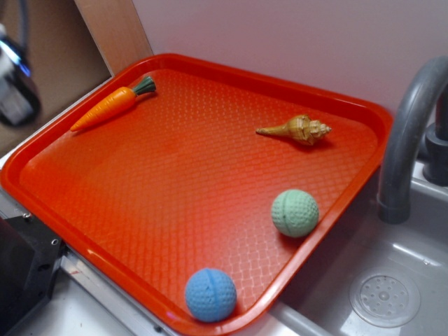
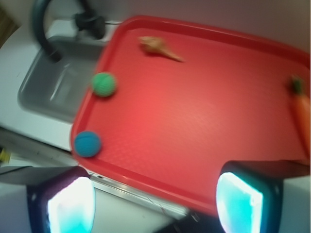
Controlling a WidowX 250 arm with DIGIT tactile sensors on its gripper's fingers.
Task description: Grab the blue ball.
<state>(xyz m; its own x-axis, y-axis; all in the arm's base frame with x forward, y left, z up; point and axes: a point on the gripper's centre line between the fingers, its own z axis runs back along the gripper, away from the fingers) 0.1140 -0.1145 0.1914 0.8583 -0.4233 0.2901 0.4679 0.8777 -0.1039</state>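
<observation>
I should pick the ball from the red tray, so I should next grab the blue ball (image 1: 211,295) by its dimpled sides with my gripper.
The blue ball (image 1: 211,295) (image 2: 88,143), light blue and dimpled, rests in the near corner of the red tray (image 1: 105,189) (image 2: 204,121), against its rim. A pale green dimpled ball (image 1: 295,213) (image 2: 104,84) lies a little further along the same edge. In the wrist view my gripper (image 2: 155,204) is open, its two glowing pads wide apart with nothing between them, hovering high over the tray's front rim. The blue ball lies above and beside the left finger (image 2: 68,206). The exterior view shows only part of a finger, at its upper left edge.
A toy carrot (image 1: 112,105) (image 2: 300,109) lies in the tray's far left corner and a tan seashell (image 1: 297,130) (image 2: 158,47) near the back right. A grey sink (image 1: 392,280) (image 2: 53,92) with a curved faucet (image 1: 409,133) borders the tray on the balls' side.
</observation>
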